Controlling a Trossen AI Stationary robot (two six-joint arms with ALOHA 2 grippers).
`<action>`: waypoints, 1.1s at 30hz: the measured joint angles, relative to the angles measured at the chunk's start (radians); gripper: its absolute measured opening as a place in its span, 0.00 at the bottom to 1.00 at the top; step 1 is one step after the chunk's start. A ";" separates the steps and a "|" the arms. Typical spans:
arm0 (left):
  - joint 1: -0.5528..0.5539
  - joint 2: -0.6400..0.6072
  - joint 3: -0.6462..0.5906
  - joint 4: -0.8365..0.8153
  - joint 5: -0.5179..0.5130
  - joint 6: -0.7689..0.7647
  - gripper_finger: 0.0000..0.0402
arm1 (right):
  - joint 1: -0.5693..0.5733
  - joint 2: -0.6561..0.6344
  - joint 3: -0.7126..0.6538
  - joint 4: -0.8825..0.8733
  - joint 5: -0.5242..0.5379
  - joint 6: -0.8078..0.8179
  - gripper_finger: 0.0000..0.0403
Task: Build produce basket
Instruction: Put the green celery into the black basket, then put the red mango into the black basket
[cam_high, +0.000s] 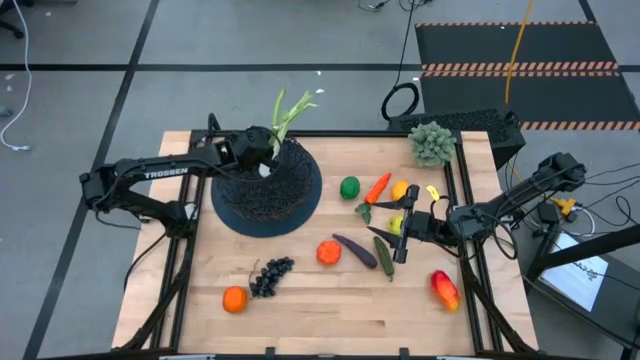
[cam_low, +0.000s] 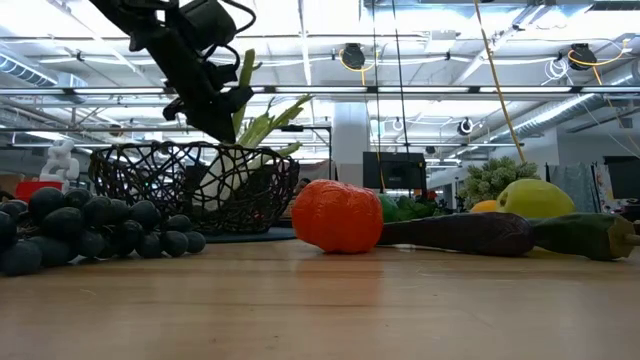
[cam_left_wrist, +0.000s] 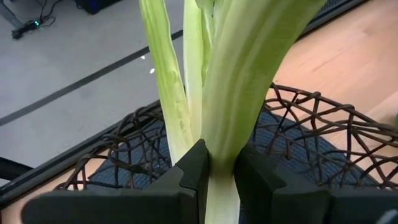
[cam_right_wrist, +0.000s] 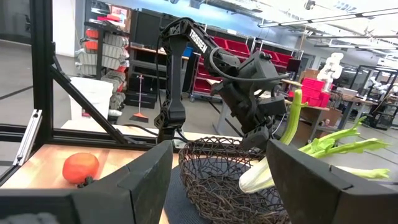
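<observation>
I can open my left gripper now, because the base of the leafy stalk (cam_high: 290, 108) is inside the mesh and the stalk would stay in the basket (cam_high: 262, 195).
The basket (cam_high: 262, 195), a black wire-mesh bowl, sits on a dark mat at the table's far left. My left gripper (cam_high: 262, 150) is above it, shut on the long pale-green leafy stalk (cam_high: 290, 108). The stalk's white base (cam_right_wrist: 255, 177) dips into the basket, and its leaves stick up past the far rim. My right gripper (cam_high: 400, 228) is open over the right side of the table and points left. Its jaws (cam_right_wrist: 219, 155) have nothing between them. Loose on the table lie the green apple (cam_high: 349, 187), carrot (cam_high: 378, 187), eggplant (cam_high: 355, 250), cucumber (cam_high: 384, 257), mango (cam_high: 444, 290), grapes (cam_high: 270, 277) and two oranges (cam_high: 329, 252). My left gripper pinches the stalk's lower stem (cam_left_wrist: 221, 165) between its two fingers (cam_left_wrist: 193, 177), which lie across it. It comes at the stalk slanting down from above. The stalk sits tilted in the hold, leaves up and base down inside the basket (cam_low: 195, 185). Whether the base touches the mesh, I cannot tell.
A grey-green frilly clump (cam_high: 432, 143) stands at the far right corner. A lemon (cam_high: 400, 190) and other yellow pieces lie close to my right gripper. A black frame rail runs around the table's edges. Bare wood shows along the near edge between the grapes and the mango.
</observation>
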 joint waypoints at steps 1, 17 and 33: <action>0.000 0.000 0.000 0.000 -0.001 0.005 0.17 | 0.000 0.000 0.000 0.000 0.000 0.000 0.63; 0.000 -0.015 0.000 0.005 -0.001 0.070 0.43 | 0.000 0.000 0.000 0.001 0.000 0.025 0.63; -0.021 -0.329 0.000 -0.055 0.262 0.256 0.38 | 0.000 0.000 0.000 -0.022 0.003 0.032 0.63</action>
